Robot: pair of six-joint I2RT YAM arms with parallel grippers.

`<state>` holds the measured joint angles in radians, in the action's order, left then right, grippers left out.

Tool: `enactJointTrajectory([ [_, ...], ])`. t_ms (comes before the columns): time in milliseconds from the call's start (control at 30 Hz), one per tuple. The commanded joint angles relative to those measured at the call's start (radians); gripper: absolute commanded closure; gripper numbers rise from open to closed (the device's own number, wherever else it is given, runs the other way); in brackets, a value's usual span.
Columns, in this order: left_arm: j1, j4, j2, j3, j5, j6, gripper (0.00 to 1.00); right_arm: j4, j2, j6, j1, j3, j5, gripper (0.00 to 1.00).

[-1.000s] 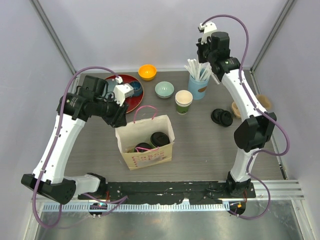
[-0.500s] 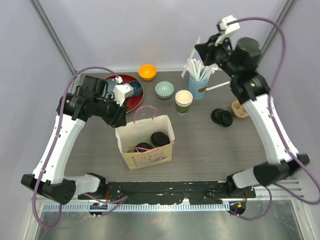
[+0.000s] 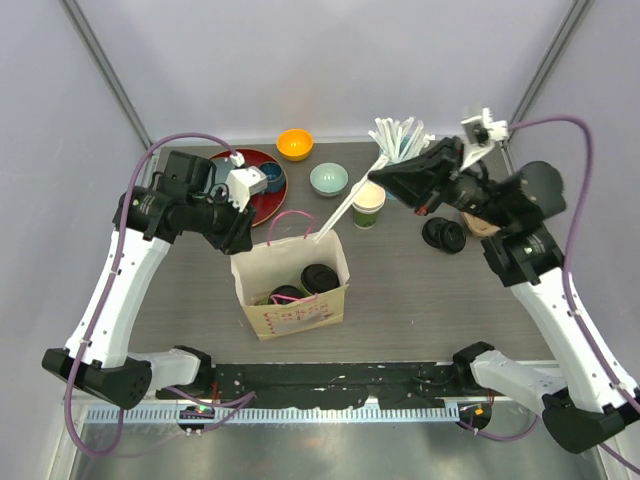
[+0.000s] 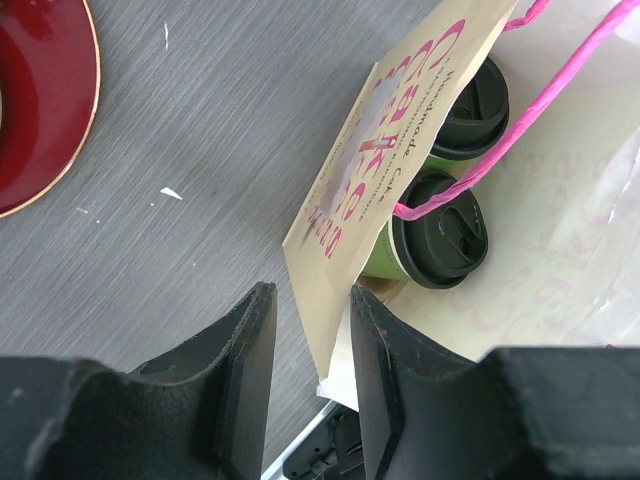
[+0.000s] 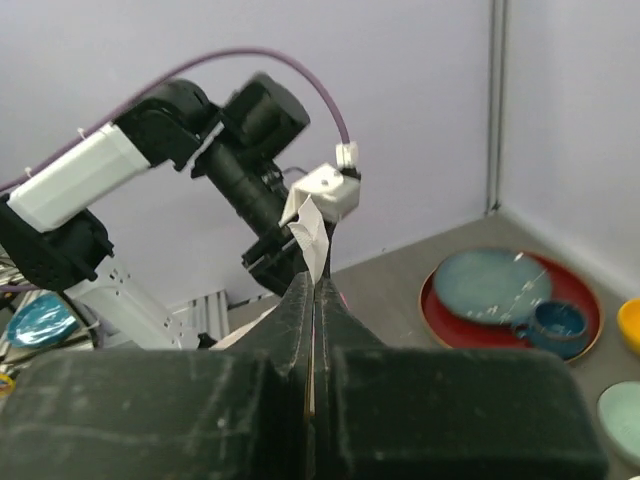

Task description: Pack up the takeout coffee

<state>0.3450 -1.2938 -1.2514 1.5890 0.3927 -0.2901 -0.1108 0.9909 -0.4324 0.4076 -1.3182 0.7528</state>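
Note:
Only the stick's lower end is over the bag's back rim, so if I opened now, it would drop short. My right gripper should lower it about 9 cm and move it about 4 cm to the left, farther into the bag, before letting go.
Two green paper cups with black lids (image 3: 320,277) (image 3: 288,295) stand inside the open paper bag (image 3: 300,315). In the left wrist view their lids (image 4: 475,95) (image 4: 440,230) show inside the bag (image 4: 350,190). My left gripper (image 3: 236,236) is open at the bag's left rim, its jaws astride the bag wall (image 4: 318,340). My right gripper (image 3: 377,179) is shut on a long white wrapped stick (image 3: 340,213) that slants down-left, its lower end over the bag's back rim. In the right wrist view the stick (image 5: 312,232) pokes out past the closed gripper (image 5: 318,285).
An open lidless paper cup (image 3: 367,205) stands behind the bag, partly under the right arm. More white sticks (image 3: 400,133) show behind it. Loose black lids (image 3: 443,235) lie at the right. A red plate (image 3: 232,166) with a blue mug (image 3: 270,178), an orange bowl (image 3: 294,144) and a teal bowl (image 3: 328,179) sit at the back.
My right arm has swung toward the front from above the sticks, carrying one white stick toward the bag. My left arm and the bag have not moved.

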Motion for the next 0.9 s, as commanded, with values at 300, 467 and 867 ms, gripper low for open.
enactJointTrajectory([
  [300, 0.002, 0.019, 0.029, 0.003, -0.012, 0.008, 0.61, 0.414, 0.175, 0.265, 0.148, -0.036, -0.274, 0.18],
  [467, 0.002, 0.021, 0.023, 0.000, -0.012, 0.005, 0.61, 0.479, 0.158, 0.323, 0.103, -0.156, -0.570, 0.09],
  [867, 0.002, 0.014, 0.007, 0.008, -0.022, 0.000, 0.61, 0.641, 0.648, 0.066, -0.496, -0.540, -0.926, 0.01],
])
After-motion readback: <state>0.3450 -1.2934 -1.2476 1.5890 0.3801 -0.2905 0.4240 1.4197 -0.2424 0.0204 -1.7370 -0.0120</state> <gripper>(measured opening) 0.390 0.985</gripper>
